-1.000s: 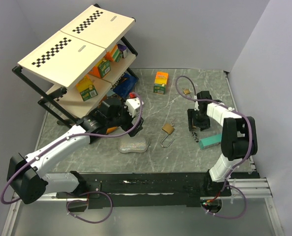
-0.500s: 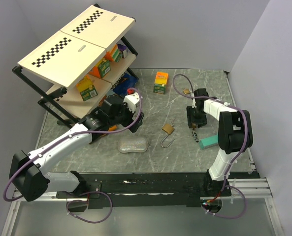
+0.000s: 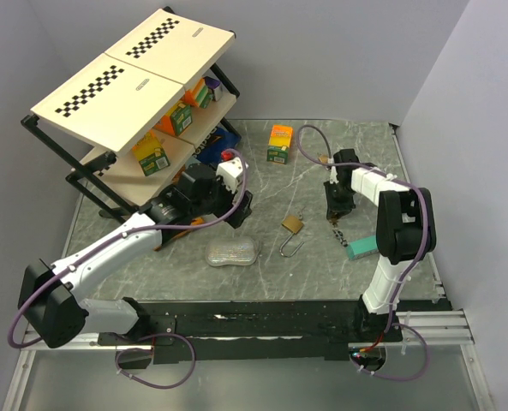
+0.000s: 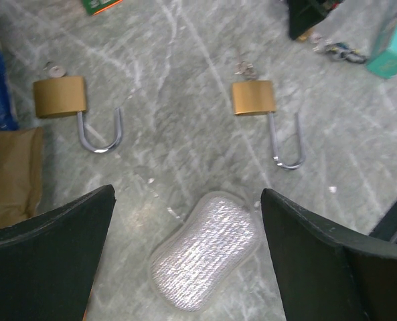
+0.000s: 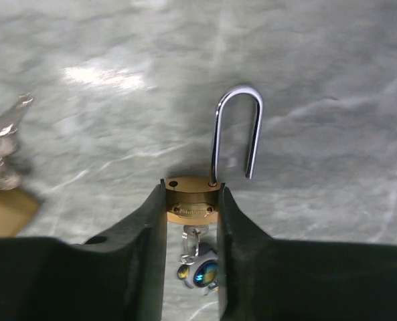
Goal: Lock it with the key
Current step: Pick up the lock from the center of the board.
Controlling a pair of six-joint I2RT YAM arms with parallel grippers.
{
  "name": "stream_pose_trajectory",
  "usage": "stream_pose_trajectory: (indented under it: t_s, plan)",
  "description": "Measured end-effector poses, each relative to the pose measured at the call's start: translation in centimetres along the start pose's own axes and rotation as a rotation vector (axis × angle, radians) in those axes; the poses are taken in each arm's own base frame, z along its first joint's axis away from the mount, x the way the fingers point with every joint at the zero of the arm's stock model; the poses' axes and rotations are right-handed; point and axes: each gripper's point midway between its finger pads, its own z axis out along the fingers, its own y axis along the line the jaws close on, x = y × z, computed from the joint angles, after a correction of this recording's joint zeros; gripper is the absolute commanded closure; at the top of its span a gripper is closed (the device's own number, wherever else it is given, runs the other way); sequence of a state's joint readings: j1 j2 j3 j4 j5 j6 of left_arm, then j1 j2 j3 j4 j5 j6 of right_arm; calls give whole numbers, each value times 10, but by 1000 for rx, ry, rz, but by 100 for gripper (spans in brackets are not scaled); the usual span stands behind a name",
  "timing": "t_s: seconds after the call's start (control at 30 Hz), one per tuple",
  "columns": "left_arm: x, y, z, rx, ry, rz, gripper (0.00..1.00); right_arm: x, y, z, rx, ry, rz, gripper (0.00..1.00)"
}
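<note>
I next need to grab the padlock with my left gripper by its steel shackle (image 5: pixel 237 130), so the padlock's body and key stay free for my right gripper to lock.
My right gripper (image 5: pixel 191 195) is shut on the body of a brass padlock (image 5: pixel 192 202) whose steel shackle (image 5: pixel 237 130) stands open. A key (image 5: pixel 196 235) sits in the padlock's bottom, with a ring and a small fob (image 5: pixel 203 273) hanging from it. In the top view this gripper (image 3: pixel 337 204) is at the right of the table, with the key chain (image 3: pixel 339 232) trailing toward me. My left gripper (image 4: pixel 187 200) is open and empty, hovering over a silver mesh pouch (image 4: pixel 205 262).
Two more open brass padlocks (image 4: pixel 59 97) (image 4: pixel 254 97) lie beyond the pouch (image 3: pixel 233 252); one shows in the top view (image 3: pixel 292 224). A small padlock (image 3: pixel 324 158), a teal box (image 3: pixel 366 247), an orange-green box (image 3: pixel 279 143) and a shelf rack (image 3: pixel 134 94) stand around.
My left gripper has moved a little farther from me and to the right. My right gripper has shifted slightly away from me and closed on the padlock.
</note>
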State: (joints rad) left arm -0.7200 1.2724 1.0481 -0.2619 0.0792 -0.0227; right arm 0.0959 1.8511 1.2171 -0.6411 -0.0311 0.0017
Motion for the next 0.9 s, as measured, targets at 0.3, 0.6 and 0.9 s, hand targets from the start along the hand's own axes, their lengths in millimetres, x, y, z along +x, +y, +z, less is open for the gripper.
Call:
stream_pose_trajectory:
  t_s: [0.3, 0.6, 0.9]
  plan:
    - [-17, -28, -15, 192, -64, -7, 4, -4, 43, -68, -292, -93, -245, 100]
    - [-22, -52, -39, 375, -210, 269, 2, 23, 87, -195, -591, -314, -655, 100]
    - [-14, -98, -45, 587, -297, 519, 17, 106, 142, -252, -752, -338, -1020, 100]
